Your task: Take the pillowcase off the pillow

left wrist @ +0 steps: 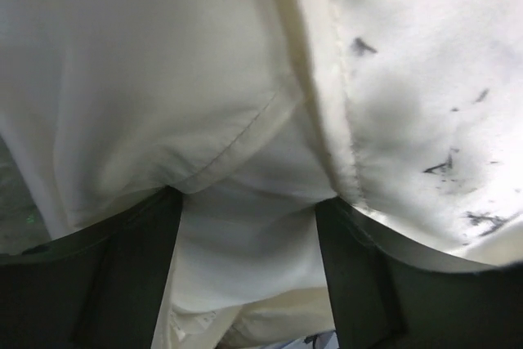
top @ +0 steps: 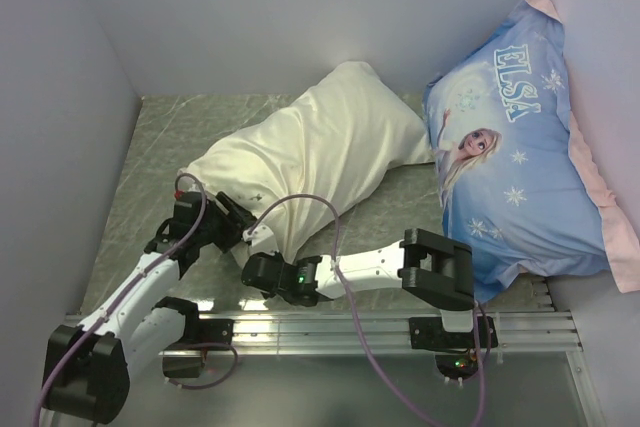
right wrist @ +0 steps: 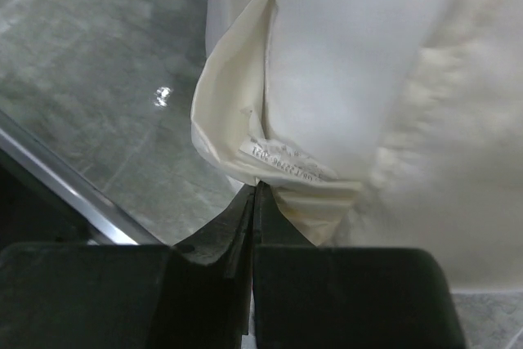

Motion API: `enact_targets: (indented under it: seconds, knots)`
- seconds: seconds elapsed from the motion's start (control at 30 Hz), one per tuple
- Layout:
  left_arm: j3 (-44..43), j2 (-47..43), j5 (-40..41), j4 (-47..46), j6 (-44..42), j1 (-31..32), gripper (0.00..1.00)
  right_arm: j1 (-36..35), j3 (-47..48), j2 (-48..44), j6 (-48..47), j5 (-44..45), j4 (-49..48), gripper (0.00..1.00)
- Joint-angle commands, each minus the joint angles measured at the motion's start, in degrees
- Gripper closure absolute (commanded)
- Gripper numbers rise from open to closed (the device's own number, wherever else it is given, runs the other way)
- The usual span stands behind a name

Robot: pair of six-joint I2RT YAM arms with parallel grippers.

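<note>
Next, my left gripper should grab the pillow by its bare white end (left wrist: 252, 234), leaving the pillowcase's stitched hem free to slide off.
The cream pillowcase (top: 310, 152) covers the pillow and lies slantwise from the back middle to the near left. My left gripper (top: 232, 219) is at its near end, jaws wide apart with cloth bulging between them (left wrist: 249, 202); white pillow (left wrist: 139, 79) shows on the left and cream pillowcase (left wrist: 425, 79) with dark marks on the right. My right gripper (top: 252, 269) is shut (right wrist: 253, 188) on the pillowcase's cream edge (right wrist: 225, 112), beside a small printed label (right wrist: 286, 161). The white pillow (right wrist: 343, 71) shows inside the opening.
The blue Elsa pillow (top: 520, 157) leans in the back right corner, close to the pillowcase's far end. Grey walls close in the left, back and right. A metal rail (top: 380, 327) runs along the near edge and also shows in the right wrist view (right wrist: 73, 194).
</note>
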State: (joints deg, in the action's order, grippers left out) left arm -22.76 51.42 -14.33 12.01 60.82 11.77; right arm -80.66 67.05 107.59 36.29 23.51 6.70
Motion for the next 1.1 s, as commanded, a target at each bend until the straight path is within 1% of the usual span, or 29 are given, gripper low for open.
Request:
enact_targets:
  seconds: [0.0,0.03,0.17,0.3,0.37,0.4,0.47,0.6,0.73,0.9,0.97,1.07]
  knots:
    - [-3.3,1.4,0.2,-2.4,0.1,3.2,0.29,-0.6,-1.1,0.8,0.0,-0.3,-1.7,1.0]
    - [-5.7,1.4,1.2,0.4,-0.3,4.0,0.29,-0.7,-1.7,0.7,0.0,-0.1,-1.8,1.0]
    - [-9.7,0.1,3.7,5.8,-1.7,4.3,0.28,-0.5,-3.5,-0.3,0.1,-0.5,-3.0,0.99]
    - [-10.8,-1.1,2.2,6.9,-0.6,4.3,0.26,-0.1,-3.2,1.2,0.3,-0.9,-2.1,1.0]
    - [-10.6,-0.6,1.1,6.3,0.3,4.3,0.26,0.0,-2.9,2.0,0.2,-1.1,-2.6,1.0]
    - [-10.3,-0.4,-0.8,4.9,0.6,4.4,0.26,0.0,-2.7,2.0,0.2,-1.2,-2.6,1.0]
    - [-10.0,0.1,-1.5,4.7,1.1,4.7,0.26,0.1,-1.7,2.4,-0.1,-1.1,-2.2,0.97]
    - [-10.6,-1.1,-1.9,6.4,0.4,4.8,0.25,0.2,-1.4,1.7,-0.6,-0.6,-2.2,0.92]
    - [-12.0,-2.9,-3.1,9.3,0.2,4.9,0.25,0.6,-0.3,2.7,-0.8,-0.7,-1.8,0.92]
    - [-11.5,-2.4,-2.8,11.4,-0.8,5.3,0.25,0.9,1.2,3.4,-1.3,-0.6,-1.2,0.93]
    - [-10.3,-1.5,-1.2,11.3,-0.7,6.2,0.25,0.9,1.5,3.1,-1.5,-0.4,-1.2,0.92]
    - [-8.7,0.8,0.8,11.5,-0.2,7.6,0.27,1.1,1.2,2.0,-1.5,0.1,-1.3,0.92]
